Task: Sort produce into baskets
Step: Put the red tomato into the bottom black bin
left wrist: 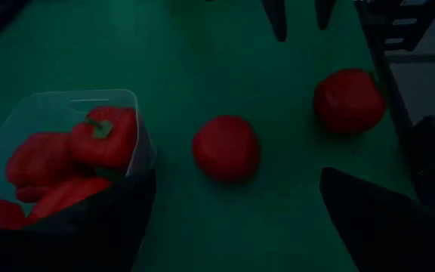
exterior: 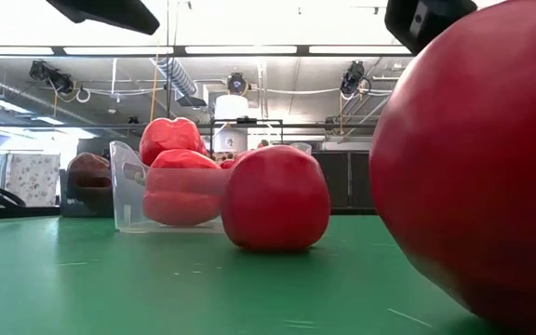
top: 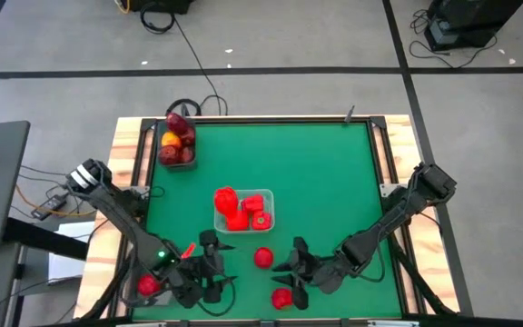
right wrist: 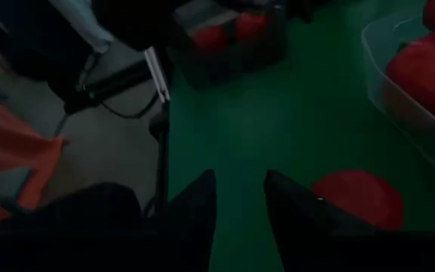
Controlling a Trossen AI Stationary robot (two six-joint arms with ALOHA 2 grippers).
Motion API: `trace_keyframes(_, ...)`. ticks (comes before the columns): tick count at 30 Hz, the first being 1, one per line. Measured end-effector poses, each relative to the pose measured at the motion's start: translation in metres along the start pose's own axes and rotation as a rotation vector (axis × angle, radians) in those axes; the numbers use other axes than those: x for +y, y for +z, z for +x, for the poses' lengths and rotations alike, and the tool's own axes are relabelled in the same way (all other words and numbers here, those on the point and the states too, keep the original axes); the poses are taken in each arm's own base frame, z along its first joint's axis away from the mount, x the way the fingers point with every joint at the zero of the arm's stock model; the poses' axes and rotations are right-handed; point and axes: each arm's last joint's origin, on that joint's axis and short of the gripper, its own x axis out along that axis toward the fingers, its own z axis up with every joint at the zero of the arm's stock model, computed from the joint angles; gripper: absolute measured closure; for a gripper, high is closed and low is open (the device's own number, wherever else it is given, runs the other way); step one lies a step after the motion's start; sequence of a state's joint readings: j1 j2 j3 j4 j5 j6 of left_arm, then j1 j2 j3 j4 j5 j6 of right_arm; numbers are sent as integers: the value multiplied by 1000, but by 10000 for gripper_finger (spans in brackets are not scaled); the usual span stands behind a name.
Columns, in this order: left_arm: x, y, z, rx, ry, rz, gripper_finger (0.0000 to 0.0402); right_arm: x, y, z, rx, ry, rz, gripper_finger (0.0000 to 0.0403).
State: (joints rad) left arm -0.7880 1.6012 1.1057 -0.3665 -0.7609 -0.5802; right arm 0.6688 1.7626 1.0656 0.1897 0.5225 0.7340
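Observation:
The round red fruit (top: 262, 258) should be sorted into the grey basket, so my left gripper will grab it by its opposite sides next.
A clear basket (top: 243, 210) at mid-table holds bright red lumpy peppers (left wrist: 104, 136). A round red fruit (top: 262, 258) lies on the green mat in front of it, and another (top: 282, 298) lies near the front edge. My left gripper (top: 214, 265) is open and empty, its fingers wide apart and pointing toward the round fruit (left wrist: 226, 147). My right gripper (top: 291, 265) is open and empty. The same fruit (right wrist: 357, 198) lies just beside one of its fingers. A grey basket (top: 176, 143) at the far left holds maroon apples and one yellow-orange fruit.
A second grey basket (top: 149, 285) with round red fruit stands at the near left corner; it also shows in the right wrist view (right wrist: 232, 34). The two grippers face each other near the front edge. Bare green mat lies to the far right (top: 334, 173).

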Motion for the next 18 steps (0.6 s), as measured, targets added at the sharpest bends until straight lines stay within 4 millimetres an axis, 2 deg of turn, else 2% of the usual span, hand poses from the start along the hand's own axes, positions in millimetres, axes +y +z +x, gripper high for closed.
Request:
trace_keyframes(5,-5,-5,17,7,7,15,21,-2,-3,0,16,-23,-92,268)
trace_keyframes(13,-17,-16,69,-39,27,79,21,-7,-6,0,23,-100,-137,242)
trace_keyframes(18,-10,-16,93,-54,45,73,21,-10,-8,-1,47,-119,-126,236)
